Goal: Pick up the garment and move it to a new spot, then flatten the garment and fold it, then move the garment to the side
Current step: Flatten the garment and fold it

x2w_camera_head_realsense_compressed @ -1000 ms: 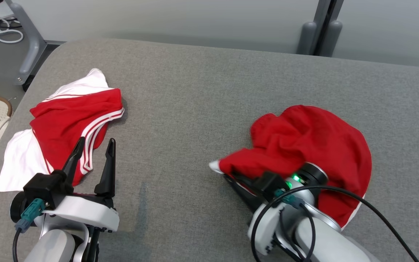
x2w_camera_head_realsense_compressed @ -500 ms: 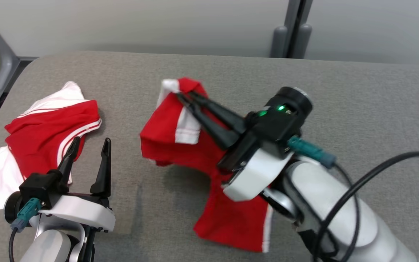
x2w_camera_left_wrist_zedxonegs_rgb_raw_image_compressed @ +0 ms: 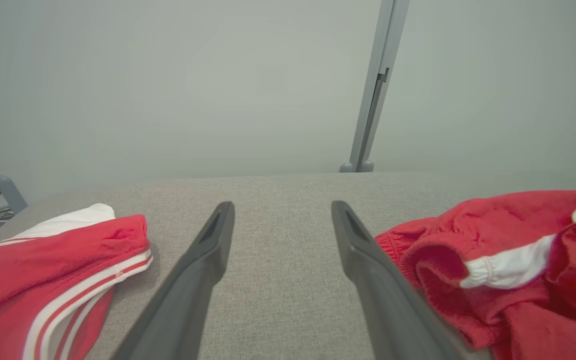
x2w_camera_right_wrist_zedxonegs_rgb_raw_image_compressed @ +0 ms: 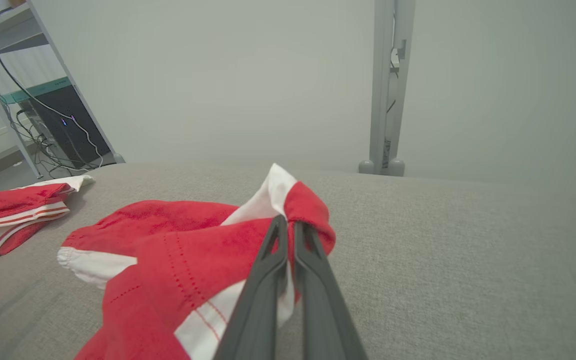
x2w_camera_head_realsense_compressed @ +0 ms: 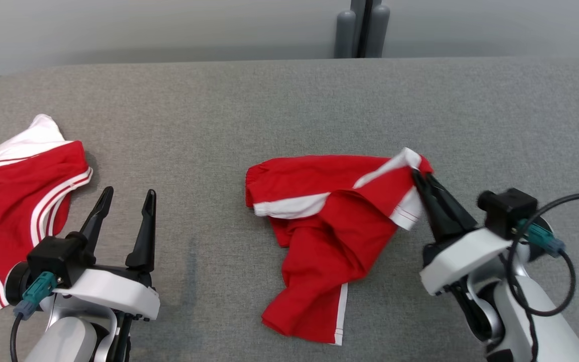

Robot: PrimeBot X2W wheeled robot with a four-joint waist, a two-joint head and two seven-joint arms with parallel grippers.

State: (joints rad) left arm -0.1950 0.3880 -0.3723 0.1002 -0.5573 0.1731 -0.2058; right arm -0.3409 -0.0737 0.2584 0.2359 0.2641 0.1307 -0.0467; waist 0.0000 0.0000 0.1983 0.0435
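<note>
The white-striped waistband corner of the crumpled, slack garment stands up in a fold (x2w_camera_left_wrist_zedxonegs_rgb_raw_image_compressed: 442, 255). My left gripper should next pinch the garment by its white-striped waistband corner (x2w_camera_left_wrist_zedxonegs_rgb_raw_image_compressed: 478, 272).
The garment (x2w_camera_head_realsense_compressed: 334, 236), red with white trim, lies crumpled at the middle of the grey table (x2w_camera_head_realsense_compressed: 269, 100). My right gripper (x2w_camera_head_realsense_compressed: 416, 174) is shut on its right corner, where red and white cloth bunches over the fingertips. The right wrist view shows the same pinch: the right gripper (x2w_camera_right_wrist_zedxonegs_rgb_raw_image_compressed: 288, 222) holds a fold of the garment (x2w_camera_right_wrist_zedxonegs_rgb_raw_image_compressed: 168, 255) just above the table. My left gripper (x2w_camera_head_realsense_compressed: 127, 193) stands open at the lower left with nothing between its fingers. In the left wrist view, the left gripper (x2w_camera_left_wrist_zedxonegs_rgb_raw_image_compressed: 282, 207) has the garment (x2w_camera_left_wrist_zedxonegs_rgb_raw_image_compressed: 508, 260) to its right.
A second red and white garment (x2w_camera_head_realsense_compressed: 13, 196) lies at the table's left edge, also seen as a red and white pile (x2w_camera_left_wrist_zedxonegs_rgb_raw_image_compressed: 43, 270) left of my left fingers. A grey post (x2w_camera_head_realsense_compressed: 362, 25) stands behind the table. A rack with cables (x2w_camera_right_wrist_zedxonegs_rgb_raw_image_compressed: 43, 100) is at the far left.
My right gripper has carried the garment from the right, up and across toward the left, then back down to the table's middle. The head camera has panned right. The left gripper moved a little to the right.
</note>
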